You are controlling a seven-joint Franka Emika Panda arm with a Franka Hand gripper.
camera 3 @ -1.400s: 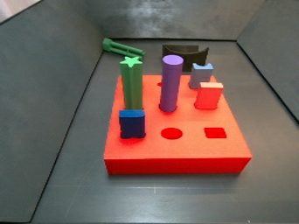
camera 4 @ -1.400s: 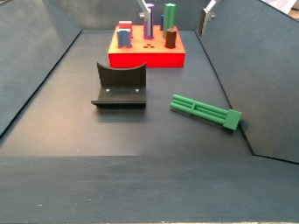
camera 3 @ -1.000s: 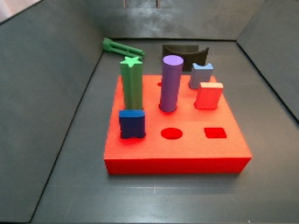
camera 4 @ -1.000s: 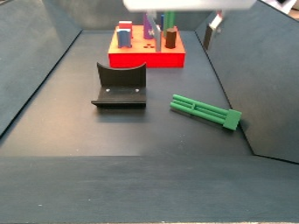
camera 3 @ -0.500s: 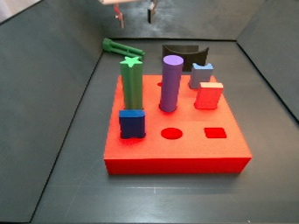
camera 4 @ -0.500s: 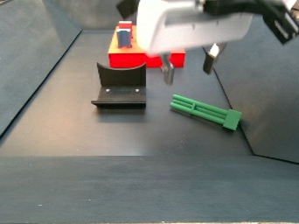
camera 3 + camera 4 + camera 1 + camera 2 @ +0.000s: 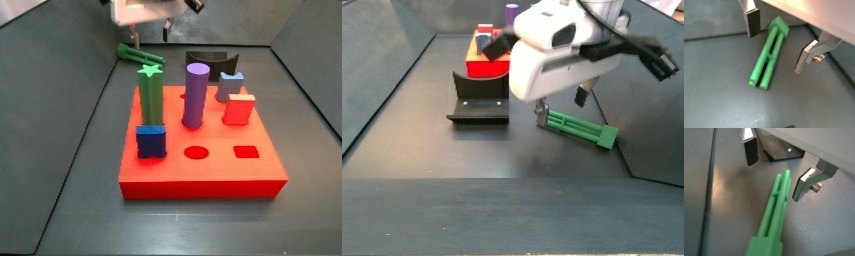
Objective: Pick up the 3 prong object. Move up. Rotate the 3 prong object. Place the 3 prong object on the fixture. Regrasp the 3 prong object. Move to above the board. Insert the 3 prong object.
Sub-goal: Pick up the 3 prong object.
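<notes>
The robot's gripper should next lift and rotate the green 3 prong object for the fixture, so it should grab the object by its long prongs.
The 3 prong object (image 7: 770, 54), a green ribbed bar, lies flat on the dark floor near a side wall (image 7: 579, 127) (image 7: 134, 52) (image 7: 771, 220). My gripper (image 7: 777, 41) hangs open just above it, with one silver finger (image 7: 751, 22) on each side of the bar's end and no contact. In a side view the gripper (image 7: 561, 112) has its white body over the bar. The fixture (image 7: 478, 100) stands apart on the floor and also shows past the fingers (image 7: 784, 152). The red board (image 7: 201, 170) lies farther off.
The board carries a green star-topped post (image 7: 150, 95), a purple cylinder (image 7: 195, 95), a blue block (image 7: 151, 141), a red block (image 7: 238, 108) and a light blue block (image 7: 231, 82). It has a round hole (image 7: 197, 153) and a square hole (image 7: 246, 152). Dark walls enclose the floor.
The gripper has come down from above into both side views and now straddles the green bar's end. The bar, fixture and board have not moved.
</notes>
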